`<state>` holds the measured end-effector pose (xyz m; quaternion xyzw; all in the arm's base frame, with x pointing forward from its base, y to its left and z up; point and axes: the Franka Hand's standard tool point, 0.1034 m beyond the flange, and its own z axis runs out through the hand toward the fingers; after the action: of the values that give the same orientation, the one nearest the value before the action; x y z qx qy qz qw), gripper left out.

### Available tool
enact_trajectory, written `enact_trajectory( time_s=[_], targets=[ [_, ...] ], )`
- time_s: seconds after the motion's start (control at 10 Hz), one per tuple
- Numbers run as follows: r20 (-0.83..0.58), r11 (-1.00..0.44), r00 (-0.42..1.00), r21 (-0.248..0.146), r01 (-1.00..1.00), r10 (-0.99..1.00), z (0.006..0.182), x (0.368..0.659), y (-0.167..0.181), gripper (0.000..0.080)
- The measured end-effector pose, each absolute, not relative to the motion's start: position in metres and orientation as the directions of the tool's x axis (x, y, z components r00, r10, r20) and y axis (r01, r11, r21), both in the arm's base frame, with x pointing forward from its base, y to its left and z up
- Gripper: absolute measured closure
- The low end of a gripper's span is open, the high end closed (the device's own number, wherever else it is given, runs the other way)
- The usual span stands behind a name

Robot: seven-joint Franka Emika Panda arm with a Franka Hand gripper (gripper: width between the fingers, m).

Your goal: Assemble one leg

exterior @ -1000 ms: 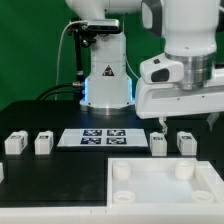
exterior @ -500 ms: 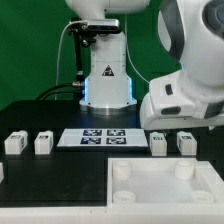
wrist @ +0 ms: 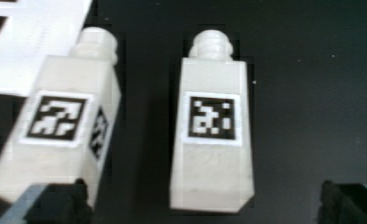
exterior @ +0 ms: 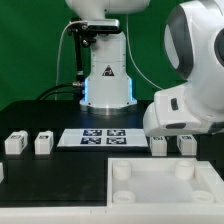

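I should next grab the white leg with my gripper by its flat-ended square body, so the leg's rounded tip stays free to fit into the tray-like piece.
Two white legs lie side by side on the black table at the exterior view's right, just under my arm's hand, which hides the fingers there. In the wrist view the same two legs lie parallel with their markers up: one leg runs between my fingers, the other lies beside it. My gripper is open and holds nothing. One dark fingertip overlaps the neighbouring leg's end, and the other fingertip is over bare table.
Two more legs lie at the exterior view's left. The marker board lies in the middle, and its corner shows in the wrist view. The large white tray-like piece with round studs fills the front.
The hand has come down and forward over the two legs at the exterior view's right, so its fingers are now hidden in that view. No part has moved.
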<state>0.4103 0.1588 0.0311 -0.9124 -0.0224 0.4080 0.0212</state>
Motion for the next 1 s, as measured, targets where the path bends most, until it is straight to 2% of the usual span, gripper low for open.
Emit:
enact_trajectory(
  time_s=[0.3,0.7,0.8,0.9,1.0],
  targets=[
    [-0.736,-0.998,0.674,-0.052,0.038,0.064,0.014,0.393,0.166,0.015],
    [-0.733,-0.998,0.677,-0.053,0.04,0.066,0.012,0.392,0.166,0.015],
    [-0.733,-0.998,0.677,-0.053,0.04,0.066,0.012,0.392,0.166,0.0252],
    [-0.733,-0.998,0.677,-0.053,0.04,0.067,0.012,0.392,0.166,0.0464],
    [-0.733,-0.998,0.677,-0.053,0.04,0.067,0.012,0.392,0.166,0.0464]
  ],
)
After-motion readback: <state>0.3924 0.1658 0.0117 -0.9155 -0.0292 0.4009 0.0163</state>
